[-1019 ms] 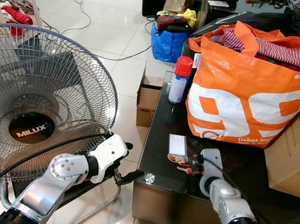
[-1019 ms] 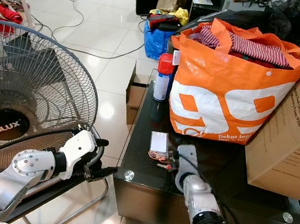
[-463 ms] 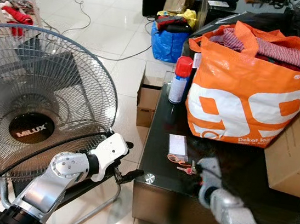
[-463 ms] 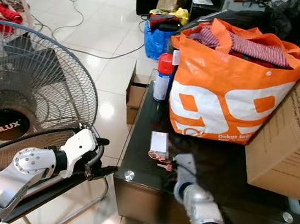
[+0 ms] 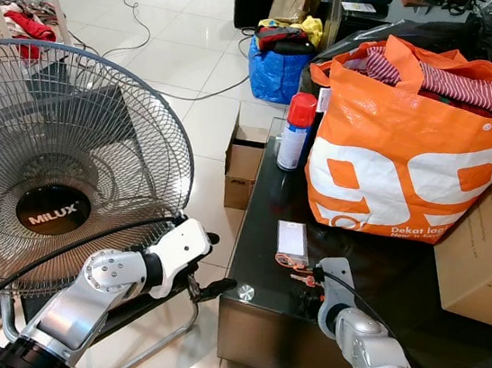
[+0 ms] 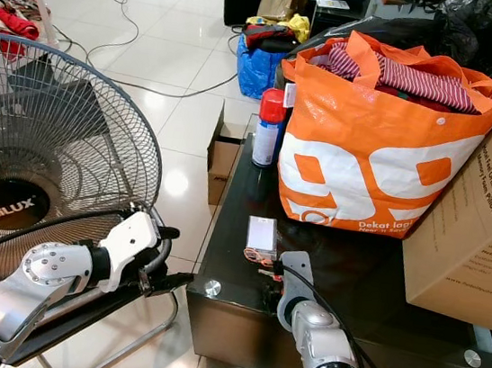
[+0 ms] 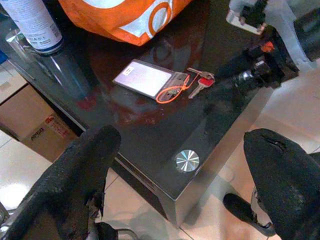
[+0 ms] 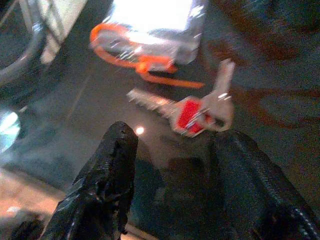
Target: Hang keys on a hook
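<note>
Next, my right gripper takes hold of the keys by their ring end [image 8: 210, 123], so the keys' blades stay free to dangle from the hook.
A bunch of keys [image 8: 192, 112] with a red head lies flat on the black glass table [image 5: 267, 196], beside a clear card holder [image 5: 292, 240] on an orange loop. My right gripper [image 8: 175, 137] is low over the table with its fingers open, and the keys [image 5: 304, 280] sit just beyond the fingertips, not held. In the left wrist view the keys [image 7: 200, 82] lie between the card holder [image 7: 144, 78] and the right gripper [image 7: 235, 75]. My left gripper [image 7: 182, 142] is open and empty, hovering off the table's near left corner [image 5: 214, 286].
A large orange bag [image 5: 406, 142] full of clothes and a red-capped spray can [image 5: 295, 131] stand at the back of the table. A cardboard box [image 5: 491, 253] lies on its right. A big floor fan [image 5: 56, 177] stands to the left. Cables and bags lie on the tiled floor.
My right gripper has moved closer to the keys, its fingers now right in front of them. The left arm and the keys have stayed put.
</note>
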### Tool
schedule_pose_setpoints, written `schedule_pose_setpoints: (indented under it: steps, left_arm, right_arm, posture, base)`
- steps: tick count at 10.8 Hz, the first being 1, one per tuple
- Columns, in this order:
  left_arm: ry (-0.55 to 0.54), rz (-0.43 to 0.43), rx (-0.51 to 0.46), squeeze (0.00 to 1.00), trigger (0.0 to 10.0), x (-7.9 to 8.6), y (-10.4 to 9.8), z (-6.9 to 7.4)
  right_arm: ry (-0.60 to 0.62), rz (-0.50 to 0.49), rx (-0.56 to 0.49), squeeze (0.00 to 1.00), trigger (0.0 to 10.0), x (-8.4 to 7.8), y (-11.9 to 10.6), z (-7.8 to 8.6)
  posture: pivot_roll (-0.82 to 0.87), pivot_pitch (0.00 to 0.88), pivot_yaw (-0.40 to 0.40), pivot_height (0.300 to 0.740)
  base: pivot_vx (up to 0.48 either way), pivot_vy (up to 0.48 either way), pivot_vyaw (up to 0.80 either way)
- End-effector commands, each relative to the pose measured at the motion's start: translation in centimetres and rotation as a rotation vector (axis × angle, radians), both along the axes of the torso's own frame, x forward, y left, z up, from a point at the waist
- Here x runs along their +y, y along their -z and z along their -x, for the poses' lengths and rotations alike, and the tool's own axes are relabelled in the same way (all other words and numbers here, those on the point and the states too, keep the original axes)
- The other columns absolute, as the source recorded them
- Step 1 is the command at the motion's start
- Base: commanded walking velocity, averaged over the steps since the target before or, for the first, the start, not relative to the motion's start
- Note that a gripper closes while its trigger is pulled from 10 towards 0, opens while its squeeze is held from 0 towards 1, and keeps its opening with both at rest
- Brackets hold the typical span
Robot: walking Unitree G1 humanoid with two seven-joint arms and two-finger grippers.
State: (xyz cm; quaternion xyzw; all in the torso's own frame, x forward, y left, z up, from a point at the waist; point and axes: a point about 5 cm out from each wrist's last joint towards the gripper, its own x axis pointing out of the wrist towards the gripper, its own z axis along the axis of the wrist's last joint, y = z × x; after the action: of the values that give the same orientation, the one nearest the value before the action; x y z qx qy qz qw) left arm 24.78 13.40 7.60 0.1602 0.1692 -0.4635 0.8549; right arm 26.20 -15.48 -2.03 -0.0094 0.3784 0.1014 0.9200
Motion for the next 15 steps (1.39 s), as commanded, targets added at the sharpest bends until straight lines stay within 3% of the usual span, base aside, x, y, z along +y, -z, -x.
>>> schedule_pose_setpoints:
  steps: [1,3,4,5,9,15]
  left_arm:
    - [0.007,-0.012,-0.007,0.0,10.0,0.14,-0.1,-0.11]
    - [0.008,-0.013,-0.007,0.0,10.0,0.09,-0.07,-0.07]
    - [0.009,-0.014,-0.007,0.0,10.0,0.09,-0.07,-0.05]
    - [0.01,-0.014,-0.008,0.0,10.0,0.07,-0.06,-0.03]
    - [0.017,-0.018,-0.011,0.0,10.0,0.07,-0.11,-0.05]
    - [0.023,-0.02,-0.011,0.0,10.0,0.09,-0.17,-0.12]
  right_arm:
    - [0.034,0.025,-0.038,0.0,10.0,-0.25,-0.6,-0.82]
    - [0.049,0.045,-0.036,0.0,10.0,-0.46,-0.5,-0.83]
    - [0.048,0.054,-0.035,0.0,7.7,-0.51,-0.41,-0.76]
    - [0.051,0.059,-0.033,0.0,4.6,-0.56,-0.3,-0.71]
    - [0.062,0.08,-0.015,0.0,0.0,-0.75,0.22,-0.42]
    - [0.071,0.073,-0.026,0.0,0.0,-0.71,0.24,-0.54]
  posture:
    - [0.01,0.013,0.039,0.74]
    - [0.01,0.012,0.037,0.74]
    - [0.01,0.012,0.036,0.74]
    - [0.01,0.01,0.036,0.74]
    - [0.01,0.006,0.04,0.74]
    - [0.01,0.018,0.044,0.74]
  base:
    - [0.0,0.0,0.0]
    - [0.0,0.0,0.0]
    - [0.0,0.0,0.0]
    - [0.0,0.0,0.0]
    - [0.0,0.0,0.0]
    - [0.0,0.0,0.0]
